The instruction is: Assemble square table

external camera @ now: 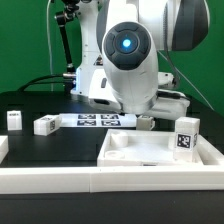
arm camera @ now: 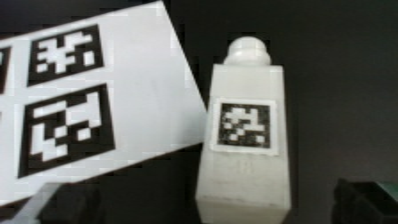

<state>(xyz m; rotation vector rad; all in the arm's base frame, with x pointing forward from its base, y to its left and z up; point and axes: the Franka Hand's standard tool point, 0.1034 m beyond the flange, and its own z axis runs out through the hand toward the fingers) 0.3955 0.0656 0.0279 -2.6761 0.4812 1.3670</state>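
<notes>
Black surface shows between my fingers and the white leg below them in the wrist view. My gripper should go about 3 cm toward the leg's narrow end and about 2 cm lower before it closes on the leg.
In the wrist view a white leg (arm camera: 246, 130) lies on the black table, with a black-and-white tag on its face and a rounded peg at its far end. My gripper (arm camera: 205, 205) is open, its dark fingertips (arm camera: 365, 195) standing on either side of the leg's near end, apart from it. In the exterior view the gripper (external camera: 146, 116) is low over this leg (external camera: 146, 122), just behind the white square tabletop (external camera: 130, 152). Other legs stand or lie at the exterior view's left (external camera: 14, 119), (external camera: 46, 125) and right (external camera: 185, 135).
The marker board (external camera: 95, 120) lies flat beside the leg and also shows in the wrist view (arm camera: 80, 100). A long white rail (external camera: 90, 182) borders the front. A small white block (external camera: 3, 148) sits at the exterior view's left edge.
</notes>
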